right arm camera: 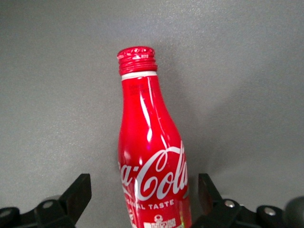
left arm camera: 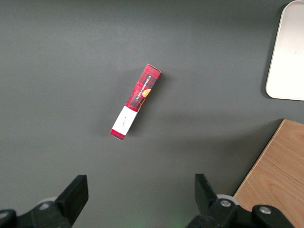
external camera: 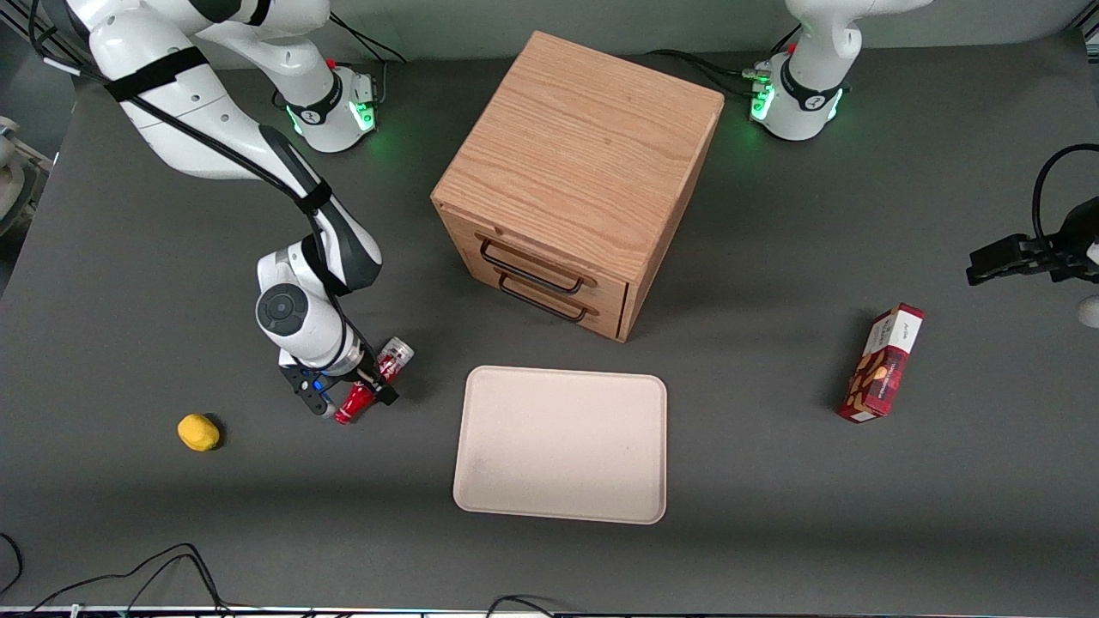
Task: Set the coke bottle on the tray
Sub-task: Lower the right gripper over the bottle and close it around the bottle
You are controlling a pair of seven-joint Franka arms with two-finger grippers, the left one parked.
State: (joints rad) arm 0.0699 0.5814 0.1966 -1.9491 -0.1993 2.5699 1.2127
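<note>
The coke bottle needs to go on the cream tray (external camera: pixel 562 446), so my gripper needs to grab it by its red body (external camera: pixel 388 365) next.
The coke bottle (external camera: pixel 384 367) lies on its side on the dark table, silver base pointing away from the front camera and red cap toward it. In the right wrist view the coke bottle (right arm camera: pixel 153 161) shows its white script logo and red cap. My gripper (external camera: pixel 361 392) is lowered over the bottle's body. It is open: the gripper (right arm camera: pixel 142 192) has a finger on each side of the bottle, with table showing between each finger and the red body. The cream tray (external camera: pixel 562 446) lies flat beside the bottle, toward the parked arm's end, with nothing on it.
A wooden two-drawer cabinet (external camera: pixel 584 172) stands farther from the front camera than the tray. A yellow lemon-like object (external camera: pixel 198 432) lies toward the working arm's end. A red snack box (external camera: pixel 882 364) lies toward the parked arm's end, and the left wrist view also shows this snack box (left arm camera: pixel 136 100).
</note>
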